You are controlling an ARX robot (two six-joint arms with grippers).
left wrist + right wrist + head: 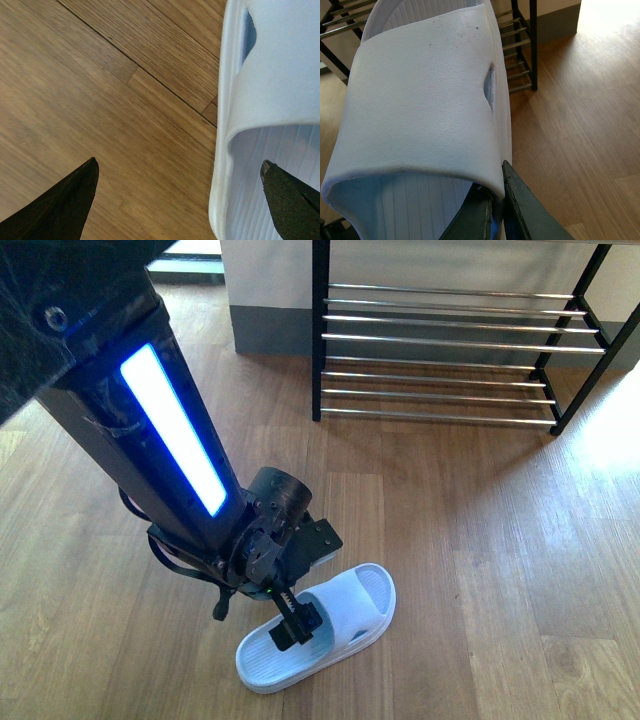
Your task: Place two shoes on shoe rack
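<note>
My left gripper grabs the sandal on the floor by the edge of its strap (231,131) next. Then the sandal goes on the shoe rack.
The shoes here are white slide sandals. One sandal (340,625) lies on the wood floor close in front of me. My left gripper (297,625) is open at its side wall. In the left wrist view that gripper (180,162) straddles the sandal's side wall (220,165), with one finger (75,200) over the floor and the other (290,195) over the ribbed footbed. My right gripper (497,197) is shut on the strap edge of a second white slide sandal (420,100), held up before the shoe rack (533,50). The rack (450,340) stands at the far right; the right arm is outside the front view.
The rack's black frame and chrome bars stand against a pale wall with a grey skirting (270,335). Wood plank floor (480,540) stretches between the rack and the lying sandal. Bright sunlight falls on the floor at the right (615,430).
</note>
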